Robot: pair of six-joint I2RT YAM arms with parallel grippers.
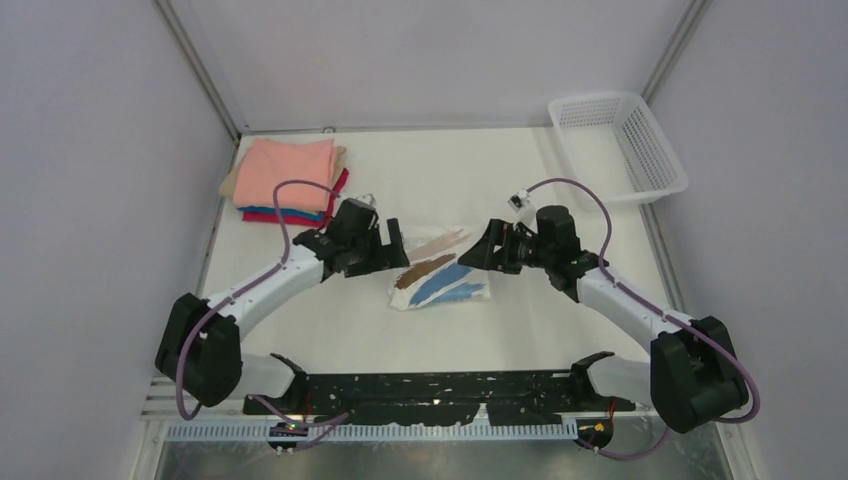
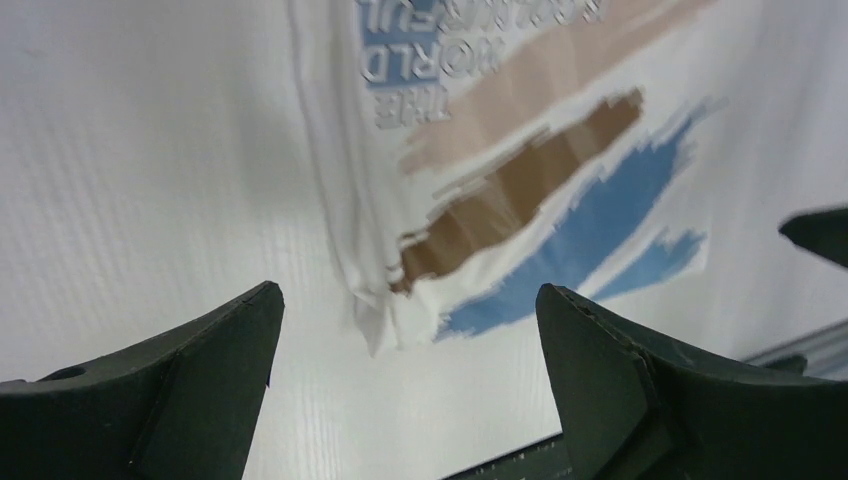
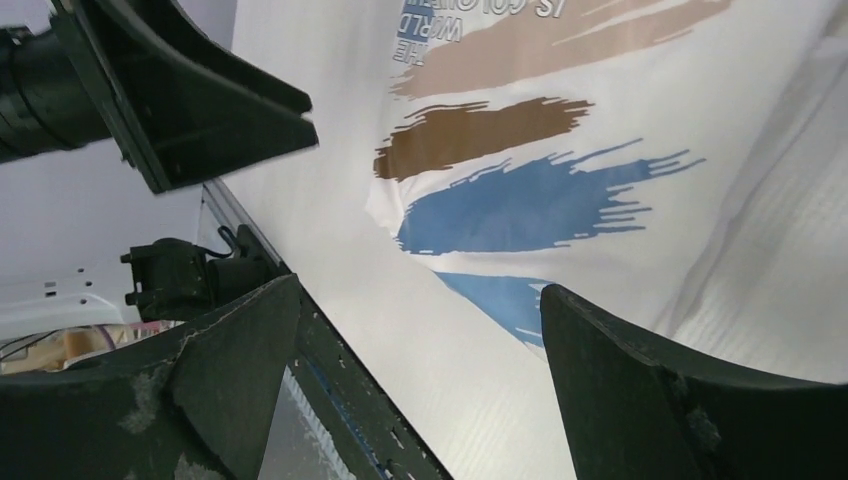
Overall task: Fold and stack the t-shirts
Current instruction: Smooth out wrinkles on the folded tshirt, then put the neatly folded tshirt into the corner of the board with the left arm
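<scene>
The white t-shirt (image 1: pixel 440 272) needs to go on the stack, so my left gripper should next grip the shirt's folded side edge beside the lettering.
The white t-shirt (image 1: pixel 440 272) with blue, tan and brown streaks lies folded small in the middle of the table. It shows in the left wrist view (image 2: pixel 520 190) and the right wrist view (image 3: pixel 540 190). My left gripper (image 1: pixel 392 250) is open and empty just left of it. My right gripper (image 1: pixel 482 250) is open and empty just right of it. A stack of folded shirts (image 1: pixel 290 180), salmon-pink on top with beige, blue and crimson beneath, sits at the back left.
A white plastic mesh basket (image 1: pixel 620 145) stands at the back right corner. Grey walls enclose the table on three sides. The black arm mount rail (image 1: pixel 430 395) runs along the near edge.
</scene>
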